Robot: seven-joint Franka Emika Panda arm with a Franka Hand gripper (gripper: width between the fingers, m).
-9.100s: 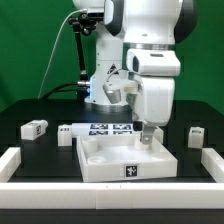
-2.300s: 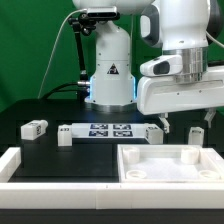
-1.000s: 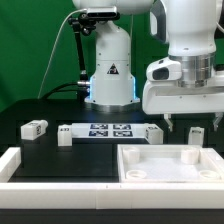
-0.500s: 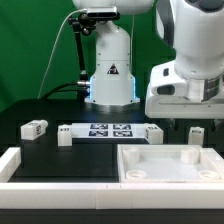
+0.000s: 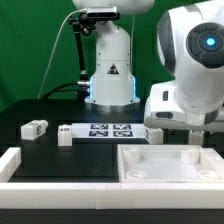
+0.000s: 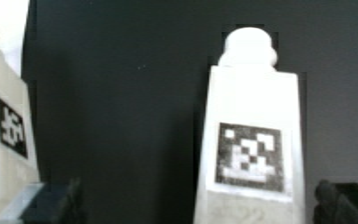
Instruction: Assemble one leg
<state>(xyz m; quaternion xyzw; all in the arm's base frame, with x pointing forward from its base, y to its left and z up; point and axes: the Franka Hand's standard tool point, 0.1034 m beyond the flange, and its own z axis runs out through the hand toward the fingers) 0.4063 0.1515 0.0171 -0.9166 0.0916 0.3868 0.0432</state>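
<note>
Next, my gripper grips the leg by its tagged body (image 6: 250, 160), which leaves the leg's rounded peg end free to enter the tabletop.
In the wrist view a white leg (image 6: 247, 150) with a rounded peg end and a square tag lies on the black table. It sits between my two dark fingertips (image 6: 51, 203), which stand apart on either side of it without touching. My gripper (image 6: 197, 205) is open. In the exterior view the gripper (image 5: 197, 128) is low over the table behind the tray's far right corner. Its white hand partly hides the leg there. The large white tray-like part (image 5: 150, 172) lies in front.
Other small white legs lie at the exterior view's left (image 5: 35, 128), beside the marker board (image 5: 66, 134) and near its right end (image 5: 155, 133). The marker board (image 5: 105, 129) lies mid-table. A white wall (image 5: 12, 162) rims the table. Another white tagged part (image 6: 2, 120) lies beside the leg.
The arm has moved from above the tray toward the exterior view's right and come down. The hand now sits lower and partly covers the leg that showed at the right.
</note>
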